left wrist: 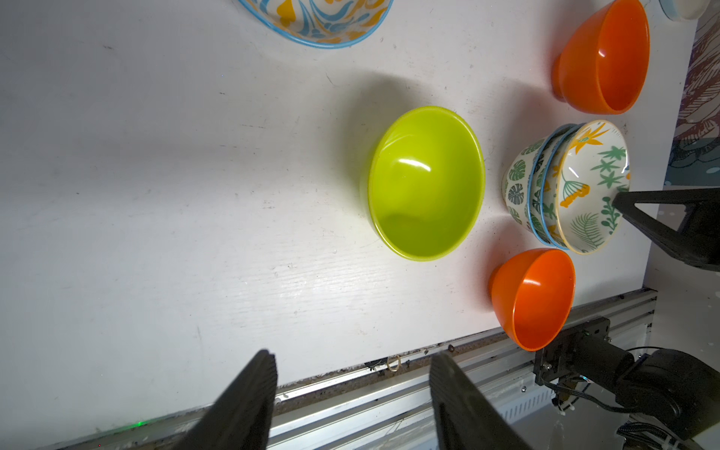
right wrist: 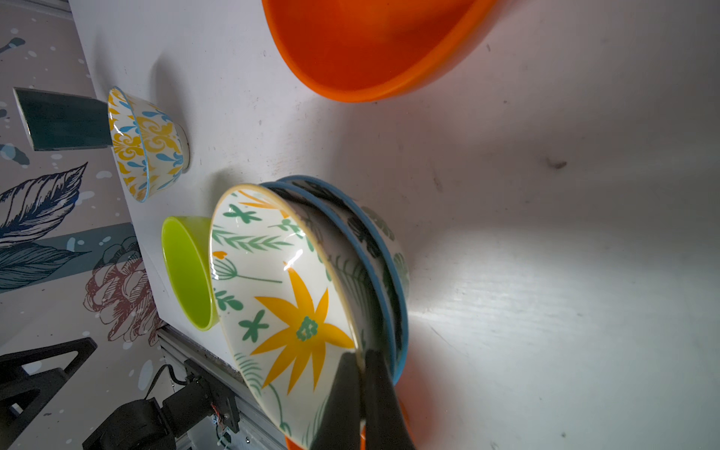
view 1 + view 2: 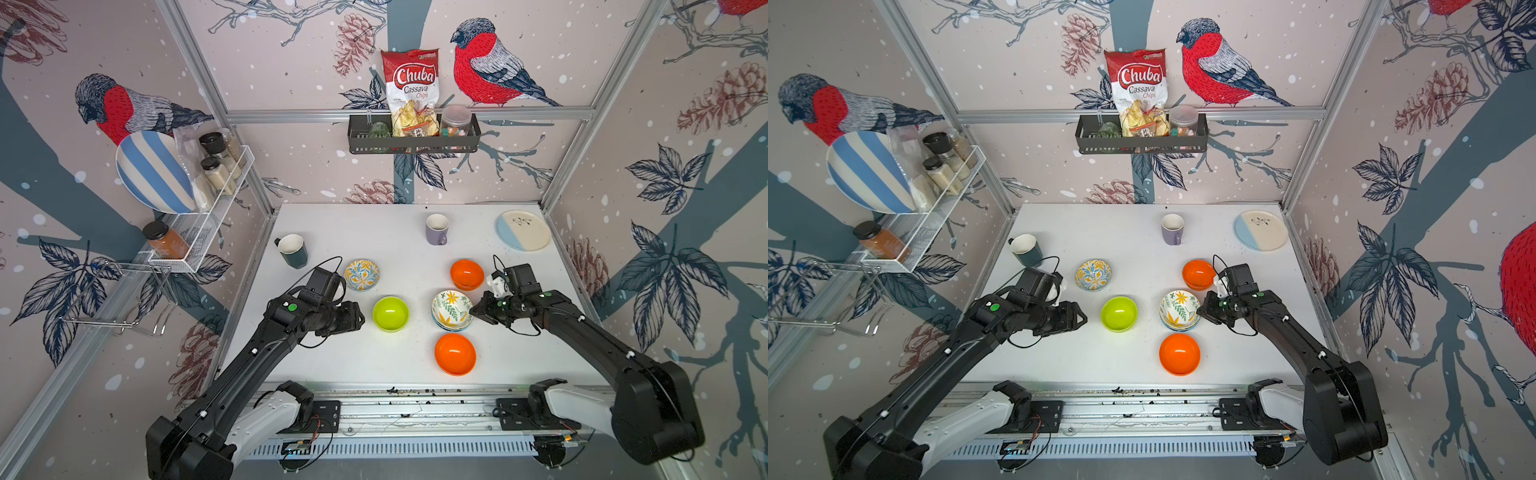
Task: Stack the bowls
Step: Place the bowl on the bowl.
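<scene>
My right gripper releases the white bowl next, since the white bowl's lower side (image 2: pixel 347 258) nests inside the upper bowl's blue rim (image 2: pixel 378 283) beneath it.
In both top views a stack of bowls (image 3: pixel 452 311) (image 3: pixel 1179 311) stands right of centre. Its top bowl (image 2: pixel 280 296) is white with green leaves and a yellow flower. My right gripper (image 2: pixel 360 354) is shut on that bowl's rim, one finger inside and one outside. The two bowls under it have blue rims. A lime green bowl (image 3: pixel 390 313) (image 1: pixel 426 183) sits alone, with my left gripper (image 3: pixel 360 318) (image 1: pixel 352 362) open and empty just left of it. Two orange bowls (image 3: pixel 467 274) (image 3: pixel 455 354) flank the stack. A yellow-blue bowl (image 3: pixel 361 275) lies farther back.
A dark green mug (image 3: pixel 293 249) stands at the back left, a purple mug (image 3: pixel 437 228) at the back centre and a cream-and-blue plate (image 3: pixel 523 230) at the back right. A metal rail (image 3: pixel 415 399) runs along the table's front edge. Racks hang on the walls.
</scene>
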You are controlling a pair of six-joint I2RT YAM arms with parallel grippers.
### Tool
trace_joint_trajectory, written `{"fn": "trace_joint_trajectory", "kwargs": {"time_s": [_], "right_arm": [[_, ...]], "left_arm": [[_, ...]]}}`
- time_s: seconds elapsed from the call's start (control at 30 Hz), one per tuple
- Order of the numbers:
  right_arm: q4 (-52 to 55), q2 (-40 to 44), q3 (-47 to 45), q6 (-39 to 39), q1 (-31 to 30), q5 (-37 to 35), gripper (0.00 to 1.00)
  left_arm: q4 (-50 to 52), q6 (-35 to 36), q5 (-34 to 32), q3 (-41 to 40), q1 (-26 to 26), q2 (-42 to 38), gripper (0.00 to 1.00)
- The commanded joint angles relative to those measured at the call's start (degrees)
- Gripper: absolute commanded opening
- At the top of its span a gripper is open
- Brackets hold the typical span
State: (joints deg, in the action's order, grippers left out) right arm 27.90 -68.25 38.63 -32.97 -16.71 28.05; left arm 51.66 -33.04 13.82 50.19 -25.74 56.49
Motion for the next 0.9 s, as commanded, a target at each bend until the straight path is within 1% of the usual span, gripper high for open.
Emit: {"fn": "trace_joint_trajectory", "kwargs": {"time_s": [0.0, 0.87], "right_arm": [[-1.1, -0.1, 0.0, 0.4, 0.0, 0.6, 0.0], [-1.2, -0.9, 0.2, 0.0, 0.0, 2.1, 0.0]], "left_arm": [[0.0, 0.4, 0.7, 0.0, 0.0, -0.2, 0.65], [-0.1, 0.3, 0.5, 0.0, -0.3, 0.2, 0.65]]}}
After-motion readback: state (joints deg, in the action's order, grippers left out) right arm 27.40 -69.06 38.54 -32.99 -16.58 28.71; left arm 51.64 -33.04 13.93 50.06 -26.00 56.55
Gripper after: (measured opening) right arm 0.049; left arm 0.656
